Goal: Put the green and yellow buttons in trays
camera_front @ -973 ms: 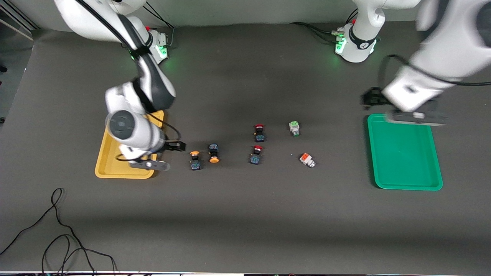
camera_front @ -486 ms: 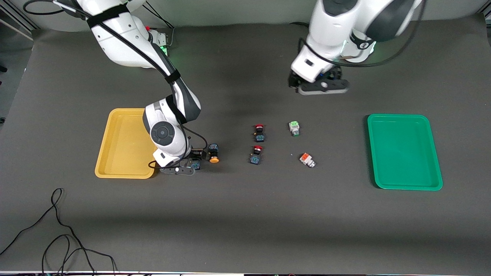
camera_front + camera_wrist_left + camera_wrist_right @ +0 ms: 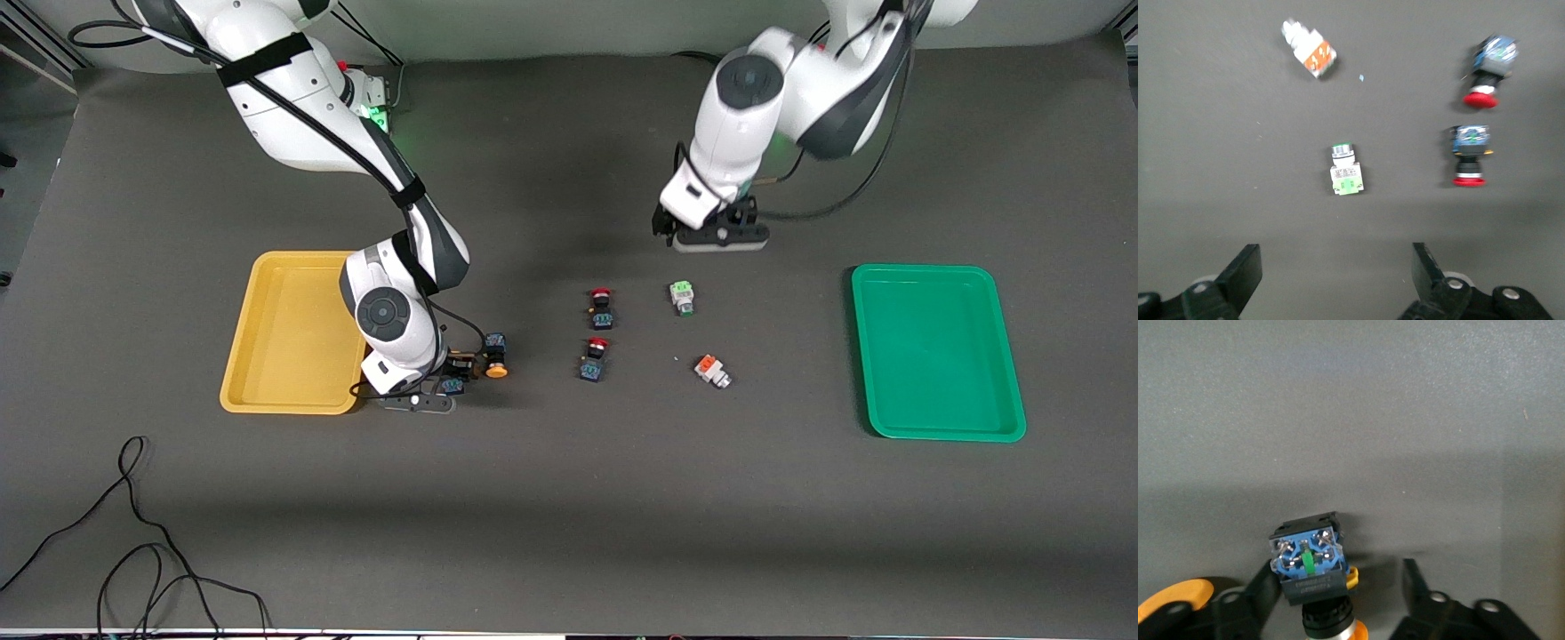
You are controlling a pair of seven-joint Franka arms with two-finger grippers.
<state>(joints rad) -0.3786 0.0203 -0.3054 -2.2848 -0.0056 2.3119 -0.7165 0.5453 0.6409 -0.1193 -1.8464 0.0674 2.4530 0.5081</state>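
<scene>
I will grab the green button's white labeled body [image 3: 682,293] with my left gripper next, so I can set the green button in the green tray [image 3: 933,351].
Two yellow buttons lie beside the yellow tray [image 3: 284,333]. My right gripper [image 3: 447,373] [image 3: 1338,572] is down around one yellow button [image 3: 454,385] [image 3: 1308,563]. Its jaws are open: one finger [image 3: 1261,583] is against the blue-black body, the other finger [image 3: 1415,580] stands apart. The second yellow button [image 3: 495,354] lies close by; its cap [image 3: 1175,600] shows in the right wrist view. The green button [image 3: 682,297] [image 3: 1347,172] lies mid-table. My left gripper [image 3: 714,236] [image 3: 1335,263] hangs open over the table, short of the green button. The green tray [image 3: 933,351] holds nothing.
Two red-capped switches [image 3: 602,308] [image 3: 593,358] lie between the yellow buttons and the green button. An orange-and-white switch [image 3: 711,369] [image 3: 1310,48] lies nearer the front camera than the green button. Cables [image 3: 133,551] trail at the table's front edge.
My left arm swung from over the green tray toward the middle. My right gripper moved off the yellow tray's edge, dropped around a yellow button, and its jaws have narrowed.
</scene>
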